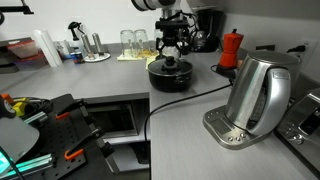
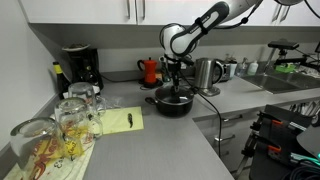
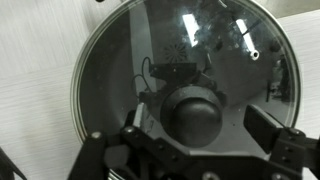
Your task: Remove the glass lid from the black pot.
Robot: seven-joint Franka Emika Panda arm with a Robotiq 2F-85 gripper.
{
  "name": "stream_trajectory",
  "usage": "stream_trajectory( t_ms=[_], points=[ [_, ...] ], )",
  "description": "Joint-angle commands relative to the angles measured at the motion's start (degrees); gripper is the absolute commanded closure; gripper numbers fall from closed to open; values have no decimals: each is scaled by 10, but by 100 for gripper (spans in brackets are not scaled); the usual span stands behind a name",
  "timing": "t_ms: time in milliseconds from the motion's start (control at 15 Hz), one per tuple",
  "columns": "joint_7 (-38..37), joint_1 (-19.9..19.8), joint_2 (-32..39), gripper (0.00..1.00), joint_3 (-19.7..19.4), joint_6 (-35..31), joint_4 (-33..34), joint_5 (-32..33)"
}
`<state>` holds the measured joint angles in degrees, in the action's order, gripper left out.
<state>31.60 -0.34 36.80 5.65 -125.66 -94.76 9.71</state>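
The black centre knob (image 1: pixel 170 62) (image 3: pixel 195 115) lies between my gripper's open fingers, and closing now would catch the knob, so it is time to close on it.
The black pot (image 1: pixel 170 78) stands on the grey counter near the back wall, and shows in both exterior views (image 2: pixel 172 105). The glass lid (image 1: pixel 170 68) sits on it, with a metal rim and a black centre knob (image 3: pixel 195 115). In the wrist view the lid (image 3: pixel 115 70) fills most of the picture. My gripper (image 1: pixel 171 55) is directly above the lid, pointing down (image 2: pixel 174 86). In the wrist view its fingers (image 3: pixel 200 118) stand on either side of the knob. The right finger is clearly apart from the knob. The gripper is open and holds nothing.
A large steel kettle (image 1: pixel 258 95) stands to the right of the pot on its base, with a cord (image 1: pixel 160 105) running across the counter. A red moka pot (image 1: pixel 232 48) and a coffee machine (image 2: pixel 78 68) stand by the wall. Drinking glasses (image 2: pixel 70 120) and a yellow pad (image 2: pixel 118 122) are beside the pot.
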Motion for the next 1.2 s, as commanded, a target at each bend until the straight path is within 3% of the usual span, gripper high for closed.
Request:
stream_trajectory(
  t_ms=[0,333,400,733,1133],
  points=[
    [25,-9,9,33,11,5,21,-6],
    [37,-11,5,72,16,3,22,-9],
    [40,-12,4,75,17,3,21,-10],
    [27,-6,-38,75,12,8,-5,-1],
    [21,16,-147,75,14,9,-74,19]
  ],
)
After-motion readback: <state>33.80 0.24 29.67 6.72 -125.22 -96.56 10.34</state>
